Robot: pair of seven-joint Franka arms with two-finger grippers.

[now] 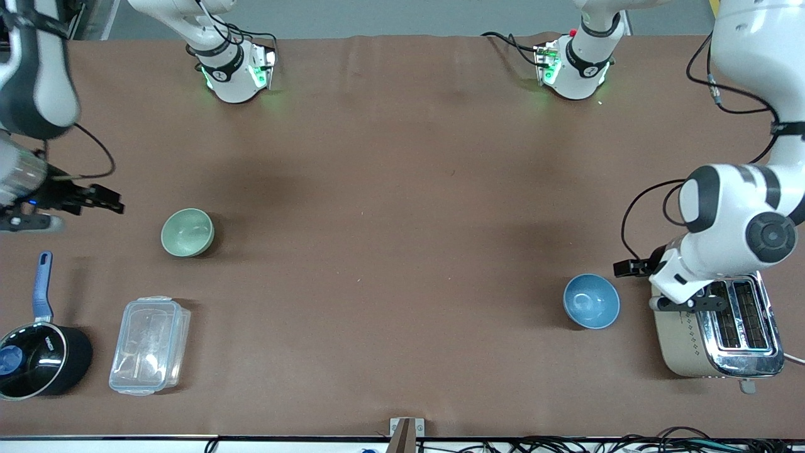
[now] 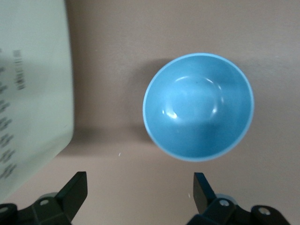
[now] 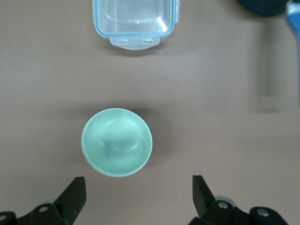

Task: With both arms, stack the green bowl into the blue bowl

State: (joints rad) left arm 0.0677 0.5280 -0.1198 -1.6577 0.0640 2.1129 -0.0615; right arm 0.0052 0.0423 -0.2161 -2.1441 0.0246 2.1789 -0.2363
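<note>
Next, my right gripper takes hold of the green bowl by its rim (image 1: 188, 211) to stack the green bowl into the blue bowl (image 1: 591, 301).
The green bowl (image 1: 187, 232) stands upright toward the right arm's end of the table. In the right wrist view the green bowl (image 3: 117, 142) lies just ahead of my open, empty right gripper (image 3: 139, 190). In the front view my right gripper (image 1: 107, 200) hangs above the table beside the bowl, apart from it. The blue bowl (image 1: 591, 301) stands upright toward the left arm's end. In the left wrist view the blue bowl (image 2: 198, 107) lies just ahead of my open, empty left gripper (image 2: 139, 187). In the front view my left gripper (image 1: 676, 304) hovers between the blue bowl and the toaster.
A cream and chrome toaster (image 1: 720, 336) stands beside the blue bowl, under the left arm. A clear lidded plastic container (image 1: 149, 345) and a black saucepan with a blue handle (image 1: 38, 352) lie nearer the front camera than the green bowl.
</note>
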